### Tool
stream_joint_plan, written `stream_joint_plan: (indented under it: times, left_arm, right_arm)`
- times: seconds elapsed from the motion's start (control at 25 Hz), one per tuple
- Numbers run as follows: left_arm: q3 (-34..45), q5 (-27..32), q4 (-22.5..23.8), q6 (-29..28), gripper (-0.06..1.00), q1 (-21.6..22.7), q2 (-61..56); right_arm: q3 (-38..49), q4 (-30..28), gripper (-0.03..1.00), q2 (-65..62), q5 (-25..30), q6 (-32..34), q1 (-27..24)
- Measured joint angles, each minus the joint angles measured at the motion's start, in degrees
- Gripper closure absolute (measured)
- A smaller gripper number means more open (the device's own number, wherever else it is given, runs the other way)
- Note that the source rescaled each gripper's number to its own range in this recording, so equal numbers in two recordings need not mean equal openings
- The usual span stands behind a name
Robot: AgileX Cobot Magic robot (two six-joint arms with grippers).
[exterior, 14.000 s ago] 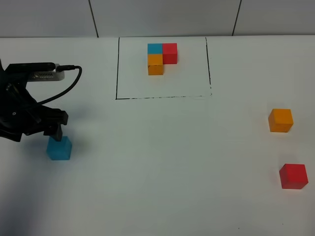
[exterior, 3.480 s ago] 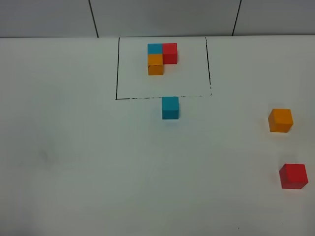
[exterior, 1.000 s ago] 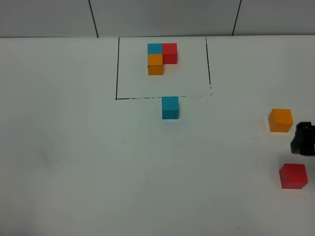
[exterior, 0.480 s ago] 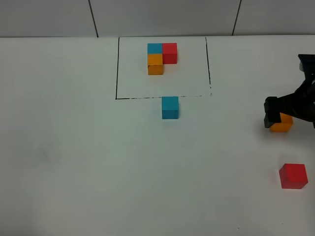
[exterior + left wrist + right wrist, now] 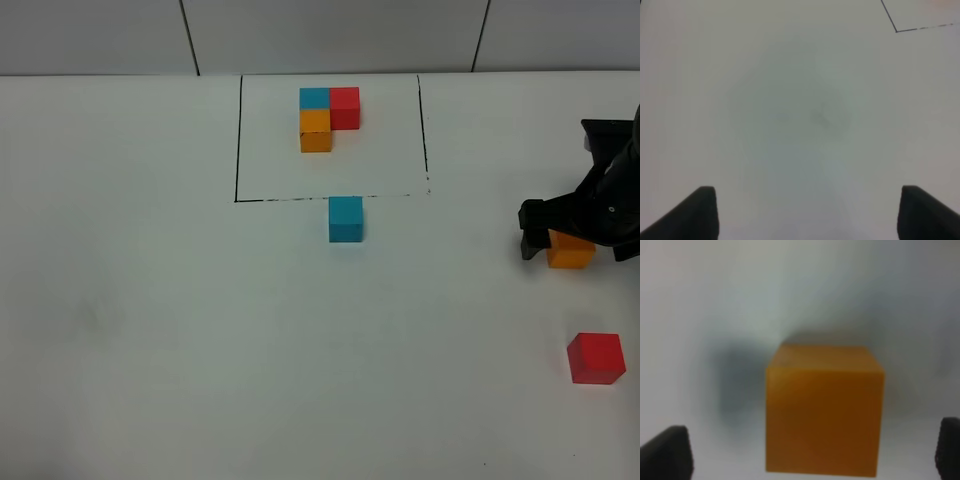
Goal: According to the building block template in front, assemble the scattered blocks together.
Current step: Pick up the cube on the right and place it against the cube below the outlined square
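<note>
The right gripper should next grab the orange cube by its opposite sides, so that it can set the cube against the teal-blue cube (image 5: 346, 218) as the template shows.
The building block template (image 5: 328, 112) is a blue, red and orange L-cluster inside a black drawn rectangle at the back centre. The teal-blue cube (image 5: 346, 218) stands just in front of the rectangle's front line. The orange cube (image 5: 570, 257) is at the right, and my right gripper (image 5: 568, 240) is open around it with one finger on each side. In the right wrist view the orange cube (image 5: 824, 410) fills the middle between the spread fingertips (image 5: 665, 452). The red cube (image 5: 596, 358) sits at the front right. My left gripper (image 5: 810, 215) is open and empty over bare table, out of the exterior view.
The white table (image 5: 180, 330) extends to the left and front. A corner of the black drawn line (image 5: 920, 28) shows in the left wrist view. A tiled wall (image 5: 330, 35) stands behind the table.
The teal-blue cube moved from the left to just below the frame, and the left arm left the view. The right arm came in from the right edge and settled over the orange cube.
</note>
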Motion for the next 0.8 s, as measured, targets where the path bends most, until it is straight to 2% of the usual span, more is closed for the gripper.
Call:
stream_joint_plan:
  times: [0.12, 0.16, 0.48, 0.8]
  left_arm:
    - [0.0, 0.0, 0.0, 0.0, 0.28, 0.0, 0.0]
    - [0.0, 0.0, 0.0, 0.0, 0.28, 0.0, 0.0]
    - [0.0, 0.0, -0.1, 0.0, 0.28, 0.0, 0.0]
    - [0.0, 0.0, -0.1, 0.0, 0.28, 0.0, 0.0]
  right_arm:
    - [0.0, 0.0, 0.14, 0.7, 0.0, 0.0, 0.0]
    - [0.0, 0.0, 0.22, 0.8, 0.0, 0.0, 0.0]
    - [0.0, -0.3, 0.96, 1.5, -0.2, 0.1, 0.0]
    - [-0.6, -2.4, 0.97, 1.5, 0.4, 2.8, 0.6]
